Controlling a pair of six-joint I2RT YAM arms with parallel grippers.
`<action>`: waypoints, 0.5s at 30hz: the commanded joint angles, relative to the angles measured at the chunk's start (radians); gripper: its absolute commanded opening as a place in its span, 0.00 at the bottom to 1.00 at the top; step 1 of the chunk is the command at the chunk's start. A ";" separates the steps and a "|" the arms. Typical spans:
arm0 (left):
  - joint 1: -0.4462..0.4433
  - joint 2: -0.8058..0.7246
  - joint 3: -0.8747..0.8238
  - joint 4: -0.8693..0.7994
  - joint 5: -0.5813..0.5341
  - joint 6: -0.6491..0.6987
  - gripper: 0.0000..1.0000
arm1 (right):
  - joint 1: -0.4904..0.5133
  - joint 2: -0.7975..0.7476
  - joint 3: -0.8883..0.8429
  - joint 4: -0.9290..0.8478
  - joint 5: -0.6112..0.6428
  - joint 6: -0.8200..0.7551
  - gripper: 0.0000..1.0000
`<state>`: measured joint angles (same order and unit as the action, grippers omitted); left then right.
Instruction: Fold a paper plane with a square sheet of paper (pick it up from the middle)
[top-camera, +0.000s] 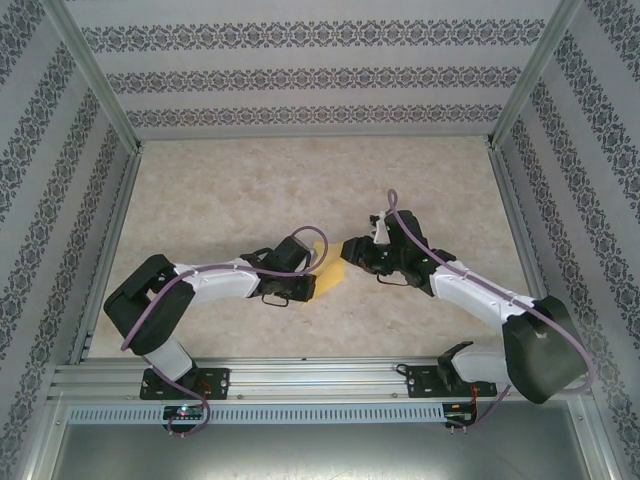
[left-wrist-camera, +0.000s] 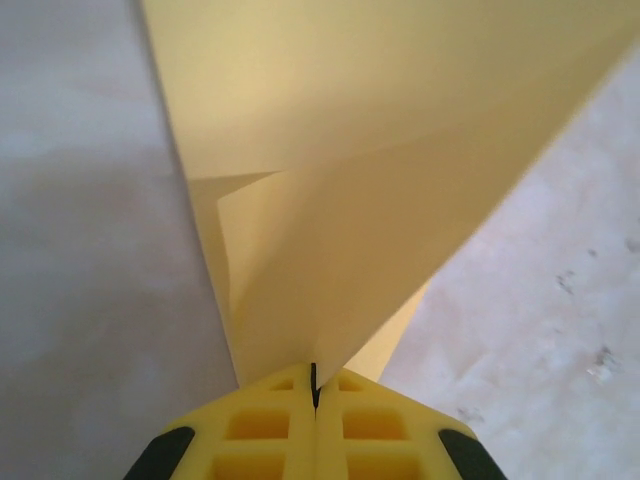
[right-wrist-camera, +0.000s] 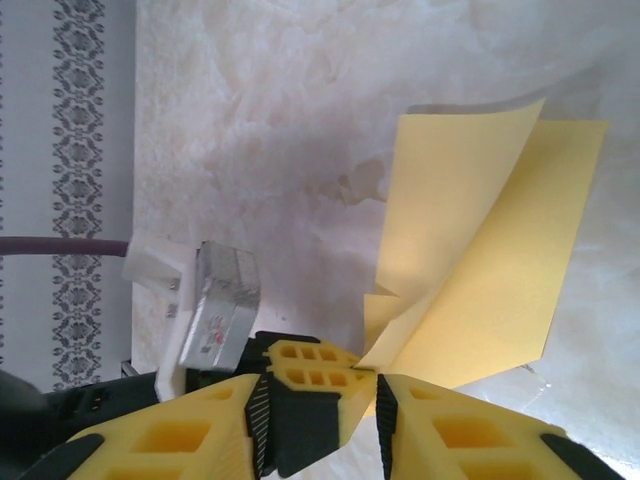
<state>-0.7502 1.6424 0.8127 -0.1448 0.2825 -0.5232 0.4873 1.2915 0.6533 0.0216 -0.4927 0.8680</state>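
I need to close my right gripper and press the paper's folded flap (top-camera: 318, 283) (right-wrist-camera: 384, 354) down with it next, beside my left gripper's fingers. That will free my left gripper to keep folding.
The yellow square sheet of paper (top-camera: 330, 266) lies folded over itself on the table's middle, with a flap raised. My left gripper (top-camera: 310, 280) is shut on its lower folded corner. In the left wrist view the two yellow pads meet at the left gripper (left-wrist-camera: 315, 385) and the paper (left-wrist-camera: 350, 180) fans upward from them. My right gripper (top-camera: 352, 252) faces it from the right. In the right wrist view the right gripper (right-wrist-camera: 320, 390) stands open, its fingers (right-wrist-camera: 470, 430) straddling the left gripper's tips (right-wrist-camera: 315, 365). The paper (right-wrist-camera: 480, 250) spreads beyond them.
The beige marbled table (top-camera: 250, 190) is walled on three sides by patterned panels (top-camera: 300, 75). A metal rail (top-camera: 300, 375) with both arm bases runs along the near edge. The left wrist's silver camera block (right-wrist-camera: 215, 305) sits close to my right fingers.
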 joint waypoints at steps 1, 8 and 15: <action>0.028 -0.007 -0.005 0.032 0.093 0.002 0.03 | 0.034 0.066 -0.012 0.052 -0.036 -0.004 0.35; 0.098 -0.002 -0.082 0.165 0.203 -0.098 0.03 | 0.116 0.211 0.025 0.144 -0.047 0.033 0.21; 0.141 0.024 -0.111 0.216 0.274 -0.142 0.02 | 0.134 0.329 0.059 0.254 -0.065 0.093 0.10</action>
<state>-0.6312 1.6447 0.7128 0.0147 0.5018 -0.6281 0.6071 1.5909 0.6746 0.1867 -0.5335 0.9302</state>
